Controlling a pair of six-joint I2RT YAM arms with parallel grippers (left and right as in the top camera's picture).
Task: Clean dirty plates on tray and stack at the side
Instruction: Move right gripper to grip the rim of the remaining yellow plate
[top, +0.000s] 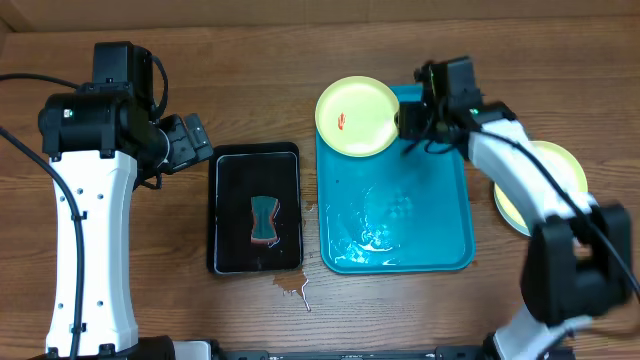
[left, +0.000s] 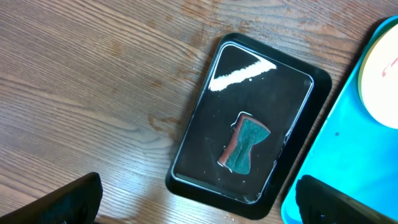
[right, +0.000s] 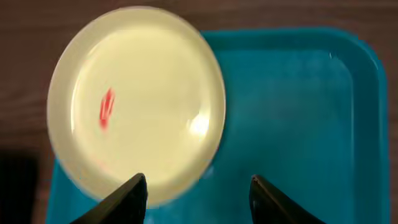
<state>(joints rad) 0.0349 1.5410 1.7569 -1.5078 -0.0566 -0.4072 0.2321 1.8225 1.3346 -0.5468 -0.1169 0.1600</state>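
My right gripper grabs the plate's near edge next, leaving the red smear free, to settle the plate face-open on the turquoise tray (top: 440, 200) for cleaning.
One plate (top: 357, 115) with a red smear rests on the far left corner of the turquoise tray (top: 440, 200), overhanging its rim. In the right wrist view this plate (right: 137, 102) lies just ahead of my right gripper (right: 198, 190), whose fingers stand apart with nothing between them. The left finger (right: 127, 199) is over the plate's near edge. From overhead, the right gripper (top: 410, 122) hovers at the plate's right edge. Another plate (top: 553, 180) lies on the table right of the tray, partly hidden by the right arm. My left gripper (top: 190, 140) is wide open beside the black tray.
A black tray (top: 256, 208) left of the turquoise one holds a teal and red sponge (top: 264, 220), also seen from the left wrist as the sponge (left: 244, 142). Water pools on the turquoise tray's near half (top: 375, 235). A small spill (top: 297, 288) marks the table.
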